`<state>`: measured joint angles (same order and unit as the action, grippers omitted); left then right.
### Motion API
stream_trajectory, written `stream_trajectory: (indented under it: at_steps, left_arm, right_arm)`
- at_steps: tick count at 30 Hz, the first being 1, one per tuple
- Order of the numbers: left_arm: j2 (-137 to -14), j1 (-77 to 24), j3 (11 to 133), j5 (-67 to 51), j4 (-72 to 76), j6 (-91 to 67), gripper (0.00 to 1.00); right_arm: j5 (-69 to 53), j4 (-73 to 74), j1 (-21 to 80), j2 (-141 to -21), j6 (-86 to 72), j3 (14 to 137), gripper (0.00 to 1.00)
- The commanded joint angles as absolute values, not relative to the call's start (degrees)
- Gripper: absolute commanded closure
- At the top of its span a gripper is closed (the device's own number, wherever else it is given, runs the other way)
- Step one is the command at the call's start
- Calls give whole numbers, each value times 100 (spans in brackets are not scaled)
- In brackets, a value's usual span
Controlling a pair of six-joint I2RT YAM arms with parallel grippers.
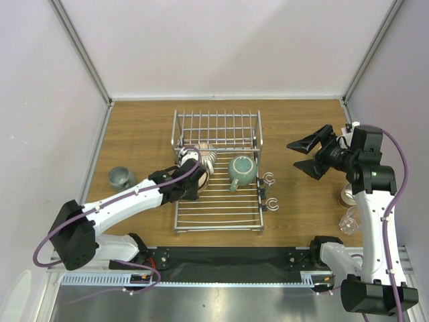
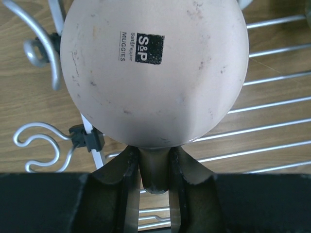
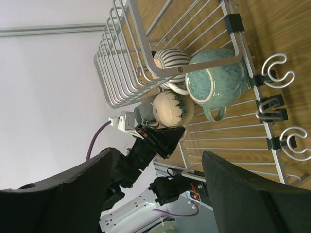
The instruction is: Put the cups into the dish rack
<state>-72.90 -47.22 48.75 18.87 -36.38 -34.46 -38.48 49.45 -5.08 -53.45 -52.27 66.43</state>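
My left gripper opens now, since the beige mug is base-up over open slats beside the striped cup and would land there.
The dish rack [image 1: 218, 208] lies mid-table. A teal-green mug [image 1: 241, 171] sits upside down on its slats, with a striped cup [image 1: 208, 158] beside it by the raised tines. My left gripper [image 1: 190, 176] is shut on the handle of a beige mug [image 1: 190, 161], held over the rack's left part. In the left wrist view the fingers [image 2: 127, 170] clamp the handle and the mug's stamped base [image 2: 155, 73] fills the frame. My right gripper [image 1: 305, 155] is open and empty, right of the rack. The right wrist view shows the teal mug [image 3: 218, 80], striped cup [image 3: 170, 60] and beige mug [image 3: 172, 109].
A grey-green cup [image 1: 120, 178] stands on the table left of the rack. A beige cup [image 1: 347, 196] and a clear glass [image 1: 350, 221] stand at the right edge by the right arm. Side hooks [image 1: 270, 191] jut from the rack's right side. Walls enclose the table.
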Motion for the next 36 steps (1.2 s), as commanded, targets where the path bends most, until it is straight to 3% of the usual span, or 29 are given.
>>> stream_trajectory:
  at_steps: [1, 11, 14, 15, 19, 21, 29, 33, 36]
  left_arm:
    - [-7268, -4606, 5203, 2259, -3208, -3428, 100]
    - [-7506, -4500, 5142, 1872, -3164, -3516, 95]
    - [-7401, -4500, 5010, 1898, -3155, -3559, 87]
    - [-7313, -4509, 4958, 1916, -3147, -3560, 78]
    - [-7181, -4509, 4887, 1995, -3252, -3560, 66]
    - [-7128, -4509, 4869, 1986, -3331, -3551, 54]
    - [-6374, -4509, 4843, 1697, -3436, -3375, 24]
    - [-5846, -4500, 4878, 1398, -3515, -3279, 16]
    - [-5242, -4500, 4878, 1134, -3664, -3252, 18]
  right_arm:
    - [-4008, 4939, -536, -5309, -5107, 6627, 19]
    - [-3700, 5203, -545, -5590, -4887, 6917, 17]
    - [-3683, 5203, -554, -5599, -4904, 6908, 17]
    - [-3674, 5203, -554, -5590, -4904, 6908, 17]
    - [-3656, 5212, -554, -5572, -4913, 6899, 17]
    - [-3647, 5203, -554, -5555, -4896, 6891, 17]
    - [-3420, 5361, -554, -5598, -4694, 6908, 17]
    - [-3050, 5642, -554, -5783, -4386, 7206, 16]
    - [-3006, 5652, -554, -5845, -4324, 7286, 16]
